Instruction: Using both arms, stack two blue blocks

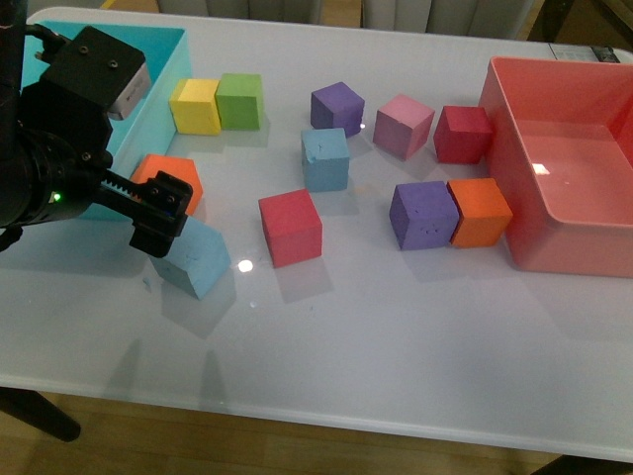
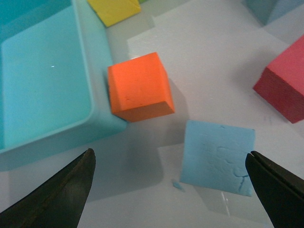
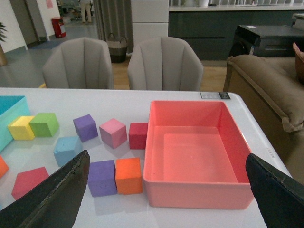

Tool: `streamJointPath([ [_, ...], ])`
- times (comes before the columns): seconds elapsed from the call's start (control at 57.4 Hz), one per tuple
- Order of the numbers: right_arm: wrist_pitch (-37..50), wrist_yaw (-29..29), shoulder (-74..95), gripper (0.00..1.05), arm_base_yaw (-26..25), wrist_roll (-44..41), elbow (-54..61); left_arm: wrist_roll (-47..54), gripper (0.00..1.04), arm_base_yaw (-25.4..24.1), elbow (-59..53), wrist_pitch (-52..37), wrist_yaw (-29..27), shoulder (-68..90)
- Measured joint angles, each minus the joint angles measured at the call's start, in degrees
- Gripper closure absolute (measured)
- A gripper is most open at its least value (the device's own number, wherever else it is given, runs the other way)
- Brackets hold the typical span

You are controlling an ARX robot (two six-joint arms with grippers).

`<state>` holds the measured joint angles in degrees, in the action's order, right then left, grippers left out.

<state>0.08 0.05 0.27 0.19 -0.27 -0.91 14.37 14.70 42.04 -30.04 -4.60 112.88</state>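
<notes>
My left gripper takes hold of the sky-blue block by its opposite sides next, to stack it onto the other blue block [image 1: 325, 159].
One light blue block [image 1: 198, 259] lies at the front left of the white table, and its dented top face [image 2: 218, 156] shows in the left wrist view. My left gripper [image 1: 158, 220] hovers open just above and left of it, the block near one black fingertip [image 2: 275, 187]. The second blue block [image 1: 325, 158] sits mid-table, also seen small in the right wrist view [image 3: 67, 149]. My right gripper [image 3: 166, 190] is open, high and held back in front of the pink bin, empty. The right arm is out of the front view.
An orange cube [image 2: 140, 87] sits against the turquoise bin [image 2: 47, 85] beside the left gripper. A red cube [image 1: 291, 228], purple cubes [image 1: 423, 214], a second orange cube [image 1: 480, 212], pink, yellow and green cubes stand around. A pink bin [image 1: 564, 158] is at right.
</notes>
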Motion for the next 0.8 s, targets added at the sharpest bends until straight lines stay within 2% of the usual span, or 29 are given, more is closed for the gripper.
streamJointPath([
  [0.348,0.00,0.00,0.00,0.09,0.00,0.04,0.00,4.57,0.09,0.94,2.82,2.23,8.74,4.37],
  [0.802,0.00,0.00,0.00,0.09,0.00,0.07,0.00,5.51,0.09,-0.76,7.48,4.85,9.62,10.21],
])
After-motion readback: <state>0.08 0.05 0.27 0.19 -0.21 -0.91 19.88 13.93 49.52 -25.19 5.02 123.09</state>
